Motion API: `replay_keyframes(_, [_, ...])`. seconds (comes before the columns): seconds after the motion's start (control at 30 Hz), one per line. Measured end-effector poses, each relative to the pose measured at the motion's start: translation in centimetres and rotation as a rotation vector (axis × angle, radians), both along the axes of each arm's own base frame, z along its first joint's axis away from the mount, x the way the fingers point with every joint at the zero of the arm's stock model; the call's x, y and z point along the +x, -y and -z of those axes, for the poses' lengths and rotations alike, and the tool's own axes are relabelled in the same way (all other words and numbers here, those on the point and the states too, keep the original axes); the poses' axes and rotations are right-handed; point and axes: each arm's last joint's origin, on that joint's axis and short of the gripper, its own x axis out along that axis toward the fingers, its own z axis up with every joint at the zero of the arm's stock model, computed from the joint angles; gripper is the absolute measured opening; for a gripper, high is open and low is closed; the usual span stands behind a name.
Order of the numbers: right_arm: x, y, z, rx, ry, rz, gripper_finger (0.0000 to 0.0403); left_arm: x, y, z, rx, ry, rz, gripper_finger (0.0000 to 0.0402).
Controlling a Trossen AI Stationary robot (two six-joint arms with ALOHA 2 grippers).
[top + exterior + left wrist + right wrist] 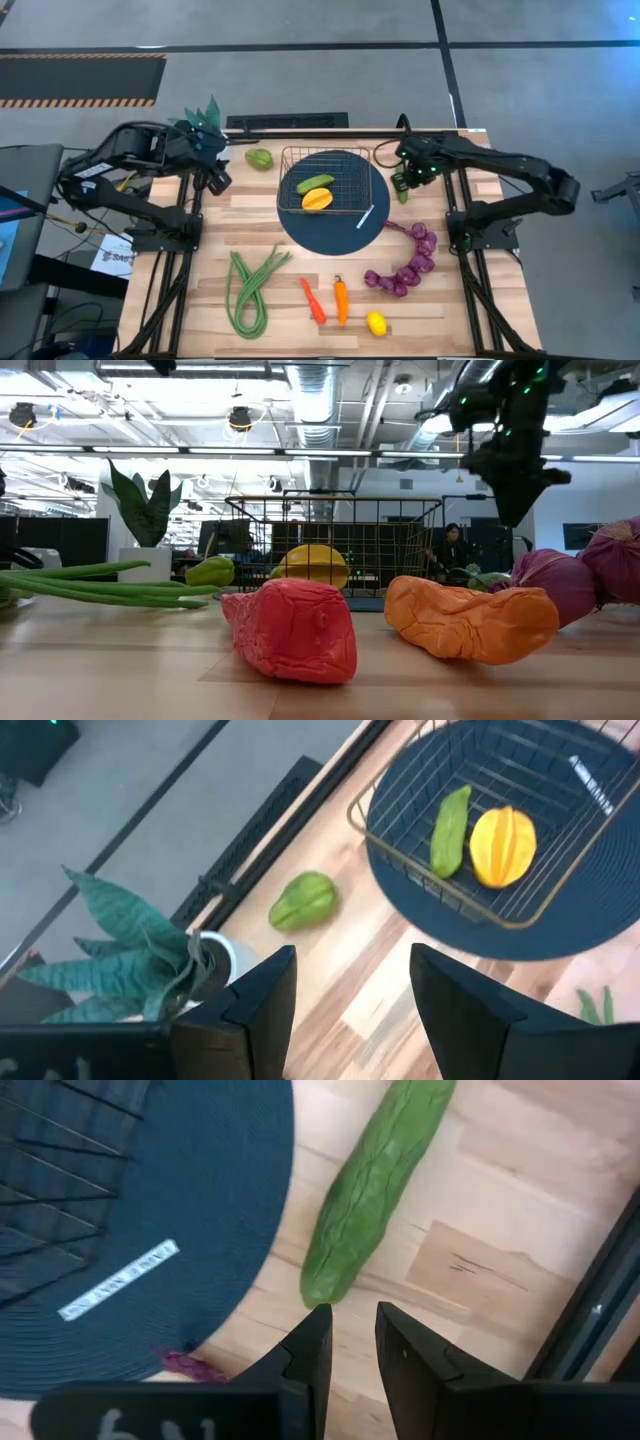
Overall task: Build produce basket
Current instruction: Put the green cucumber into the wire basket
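The right gripper grabs the cucumber by its long body [402, 194] next. Then the cucumber joins the produce in the wire basket [335, 182].
The wire basket [335, 182] sits on a dark blue round mat [335, 228] and holds a green fruit [316, 183] and a yellow-orange fruit [317, 199]. My right gripper [350, 1345], fingers a narrow gap apart, hovers above the near end of the green cucumber [375, 1180], which lies on the table right of the mat [403, 192]. My left gripper [350, 990] is open above the table's far left. A green fruit [303, 900] lies ahead of it, between plant and basket. Beans [250, 290], red pepper [313, 300], orange pepper [341, 300], lemon [376, 323] and red onions [405, 265] lie nearer.
A spiky green plant in a white pot [200, 115] stands at the far left corner, close to my left arm. A white label [365, 217] lies on the mat. Bare wood shows between the mat and the near row of produce.
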Motion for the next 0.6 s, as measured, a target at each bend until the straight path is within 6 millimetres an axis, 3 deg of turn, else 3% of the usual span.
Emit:
replay_keyframes(0.2, [0.9, 0.4, 1.6, 0.07, -0.064, -0.01, 0.0103, -0.5, 0.0, 0.3, 0.005, -0.007, 0.004, 0.0182])
replay_keyframes(0.6, [1.3, -0.8, 1.2, 0.096, -0.03, -0.056, 0.0105, -0.7, 0.0, -0.1, 0.049, 0.028, 0.026, 0.0182])
